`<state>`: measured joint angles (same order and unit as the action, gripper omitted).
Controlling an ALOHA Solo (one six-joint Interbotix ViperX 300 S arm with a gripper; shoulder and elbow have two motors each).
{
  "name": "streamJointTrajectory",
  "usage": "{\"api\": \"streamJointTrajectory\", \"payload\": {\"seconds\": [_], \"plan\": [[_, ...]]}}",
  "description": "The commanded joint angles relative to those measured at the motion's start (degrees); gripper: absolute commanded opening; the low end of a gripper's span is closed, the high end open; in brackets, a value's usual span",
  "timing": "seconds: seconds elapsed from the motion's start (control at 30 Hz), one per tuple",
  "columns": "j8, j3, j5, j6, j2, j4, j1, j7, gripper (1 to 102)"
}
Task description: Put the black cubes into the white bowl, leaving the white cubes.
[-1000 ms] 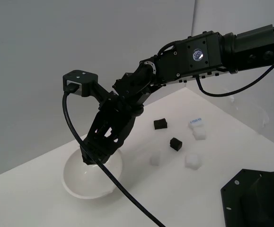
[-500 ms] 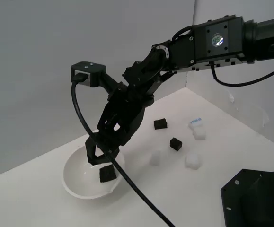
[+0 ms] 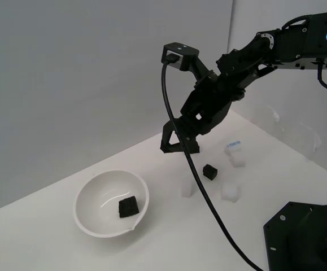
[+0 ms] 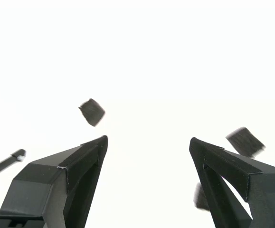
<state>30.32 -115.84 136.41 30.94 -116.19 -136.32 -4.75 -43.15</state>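
Note:
I should next grab the table's small black cube by two opposite sides, for the white bowl point(image 3: 93, 199).
The white bowl point(image 3: 93, 199) sits on the table at the exterior view's left, with one black cube point(image 3: 127, 206) lying inside it. My gripper point(image 3: 180, 148) is open and empty, held above the table to the right of the bowl, near the loose cubes. A second black cube point(image 3: 209, 171) lies on the table just beyond it. The wrist view shows my open gripper point(image 4: 148, 140) with three black cubes ahead, one point(image 4: 92, 112) at the left and two at the right. White cubes point(image 3: 187, 189) point(image 3: 231, 193) point(image 3: 238, 160) lie around, and one point(image 3: 232, 145) bears a blue mark.
The white table point(image 3: 50, 243) meets a grey wall behind. A black piece of robot hardware point(image 3: 304, 237) stands at the front of the exterior view's right. My black cable point(image 3: 208, 203) hangs from the wrist camera down across the table.
The gripper opened and let a black cube drop into the bowl. It then rose and swung to the exterior view's right, over to the loose cubes.

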Motion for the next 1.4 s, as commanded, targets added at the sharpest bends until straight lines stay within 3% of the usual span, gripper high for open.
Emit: {"api": "streamJointTrajectory", "payload": {"seconds": [0.0, 0.2, 0.5, 0.67, 0.97, 1.37], "plan": [[1.1, -2.5, 1.1, -0.2, -2.1, -1.4, 2.3, -0.3, 100], [1.2, -3.2, 4.0, -4.1, -2.9, -4.2, 6.0, -0.4, 100], [1.2, -2.8, 7.2, -4.9, -2.5, -7.4, 9.3, -0.1, 100], [1.2, -2.2, 7.9, -6.6, -1.9, -8.0, 10.0, -0.2, 100], [1.3, 4.3, 7.6, -6.6, 4.5, -7.7, 10.0, 0.0, 100], [2.3, 10.7, 7.3, -6.8, 11.0, -7.6, 10.0, 3.9, 100]]}}
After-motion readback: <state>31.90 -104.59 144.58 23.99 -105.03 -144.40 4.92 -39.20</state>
